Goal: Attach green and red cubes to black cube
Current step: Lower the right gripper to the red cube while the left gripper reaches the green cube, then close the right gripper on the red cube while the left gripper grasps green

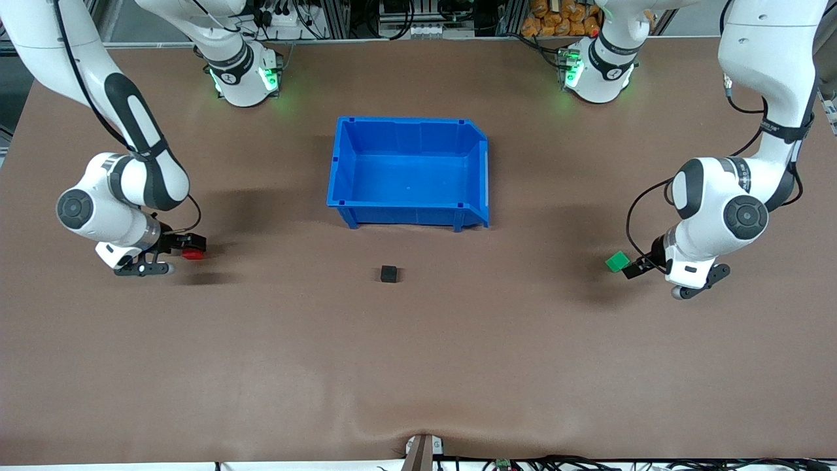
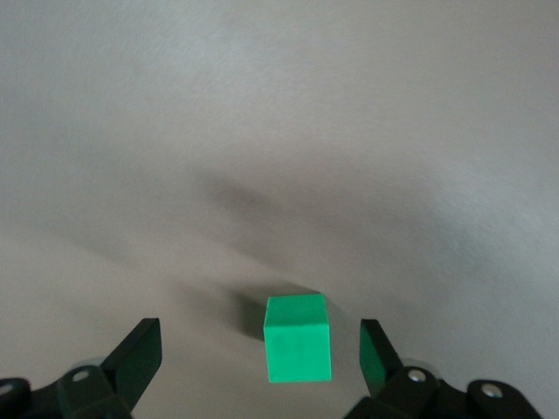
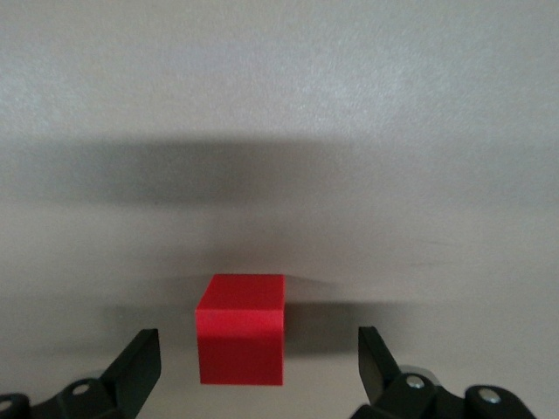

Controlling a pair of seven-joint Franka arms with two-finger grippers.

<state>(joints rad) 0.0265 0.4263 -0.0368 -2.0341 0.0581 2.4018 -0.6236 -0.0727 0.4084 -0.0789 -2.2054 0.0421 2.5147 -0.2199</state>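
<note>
I should grab the red cube (image 1: pixel 193 254) by its opposite sides with my right gripper next. I will then attach the red cube to the black cube (image 1: pixel 389 273) with that grip.
The black cube (image 1: pixel 389 273) lies on the brown table, nearer the front camera than the blue bin (image 1: pixel 409 171). The red cube (image 1: pixel 193 254) rests on the table toward the right arm's end. My right gripper (image 1: pixel 185 247) is low over it. In the right wrist view the red cube (image 3: pixel 241 340) sits between the open fingers (image 3: pixel 140 356) without touching them. The green cube (image 1: pixel 616 261) rests toward the left arm's end. My left gripper (image 1: pixel 628 267) is open around it. In the left wrist view the green cube (image 2: pixel 298 339) sits untouched, closer to one finger (image 2: pixel 377 353).
The blue bin is empty and stands in the middle of the table between the two arm bases. Bare brown table surface lies between the black cube and each coloured cube.
</note>
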